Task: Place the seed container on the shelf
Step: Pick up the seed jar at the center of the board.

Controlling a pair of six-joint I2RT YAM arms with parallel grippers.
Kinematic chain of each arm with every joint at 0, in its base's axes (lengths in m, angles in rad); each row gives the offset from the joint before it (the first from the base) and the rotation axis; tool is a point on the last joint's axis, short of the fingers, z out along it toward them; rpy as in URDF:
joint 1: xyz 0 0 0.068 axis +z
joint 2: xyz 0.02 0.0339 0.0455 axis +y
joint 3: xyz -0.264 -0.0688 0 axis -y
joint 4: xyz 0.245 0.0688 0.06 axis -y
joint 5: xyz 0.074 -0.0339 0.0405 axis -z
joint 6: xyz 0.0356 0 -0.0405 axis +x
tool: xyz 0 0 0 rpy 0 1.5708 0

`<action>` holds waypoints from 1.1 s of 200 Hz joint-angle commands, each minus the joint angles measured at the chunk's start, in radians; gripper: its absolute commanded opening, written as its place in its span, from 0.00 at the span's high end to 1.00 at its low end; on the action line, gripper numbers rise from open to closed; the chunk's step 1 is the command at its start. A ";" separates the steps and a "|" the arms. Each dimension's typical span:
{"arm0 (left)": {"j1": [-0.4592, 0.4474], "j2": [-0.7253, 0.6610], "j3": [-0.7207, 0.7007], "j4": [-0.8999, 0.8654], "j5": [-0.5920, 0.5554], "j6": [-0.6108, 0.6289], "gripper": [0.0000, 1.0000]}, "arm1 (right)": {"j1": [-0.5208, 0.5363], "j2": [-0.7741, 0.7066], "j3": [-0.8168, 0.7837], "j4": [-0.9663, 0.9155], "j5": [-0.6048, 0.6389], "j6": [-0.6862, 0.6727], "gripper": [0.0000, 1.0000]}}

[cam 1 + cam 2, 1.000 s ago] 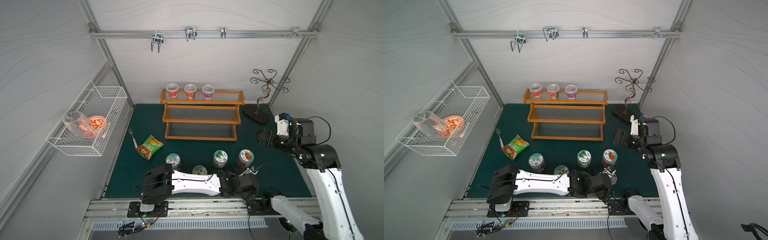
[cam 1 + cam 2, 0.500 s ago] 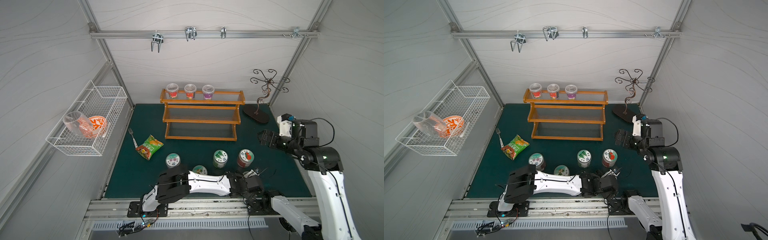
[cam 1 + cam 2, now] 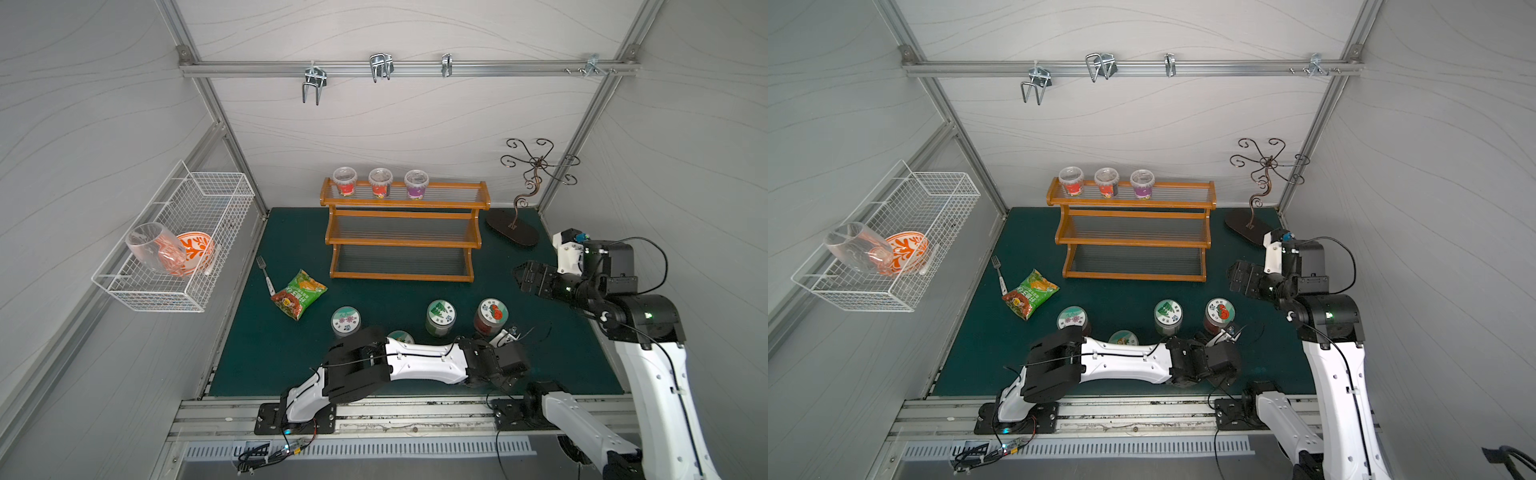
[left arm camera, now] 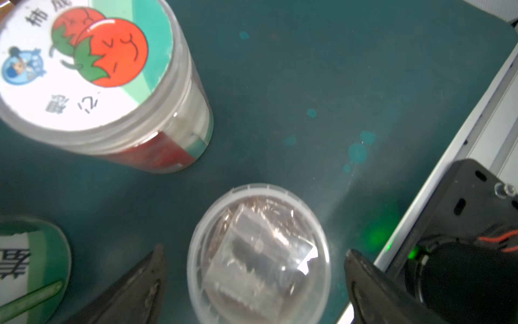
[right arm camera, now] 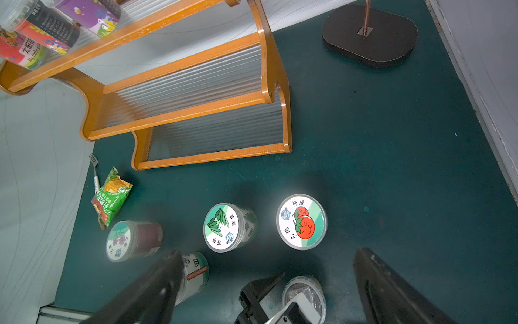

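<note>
My left gripper needs to close on the seed container next, because it sits between my two open fingers.
The seed container [image 4: 259,252] is a small tub with a clear lid, standing on the green mat near the front right. My left gripper [image 4: 253,251] is open and straddles it, one finger on each side with a gap to the rim. The right wrist view shows the seed container [image 5: 304,297] partly under the left gripper's camera block. In both top views the left gripper [image 3: 509,334] [image 3: 1227,334] hides it. The shelf [image 3: 401,241] [image 3: 1133,241] [image 5: 196,112] stands at the back. My right gripper [image 3: 525,276] [image 5: 269,252] hangs open and empty above the mat's right side.
A tomato-lid jar [image 3: 492,313] [image 4: 84,70] stands close beside the seed container, with a leaf-lid jar [image 3: 440,316] and a flower-lid jar [image 3: 345,321] further left. Three cups [image 3: 380,183] sit on the shelf's top tier. Snack bag [image 3: 298,293], fork [image 3: 265,274], wire basket [image 3: 174,241] and ornament stand [image 3: 513,226] are around.
My left arm has stretched further right along the front edge, bringing its open gripper around the seed container. The right gripper has barely moved.
</note>
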 commanded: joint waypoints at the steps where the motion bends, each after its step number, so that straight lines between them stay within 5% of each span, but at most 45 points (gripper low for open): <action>1: 0.010 0.023 0.053 0.003 -0.013 -0.010 0.02 | -0.008 -0.007 -0.006 -0.001 -0.009 -0.017 0.01; 49: 0.018 0.028 0.056 -0.011 -0.006 -0.016 0.11 | -0.013 -0.003 -0.003 0.000 -0.012 -0.025 0.01; 220: 0.008 0.012 0.045 -0.038 0.007 -0.038 0.04 | -0.020 -0.002 -0.029 0.009 -0.041 -0.021 0.01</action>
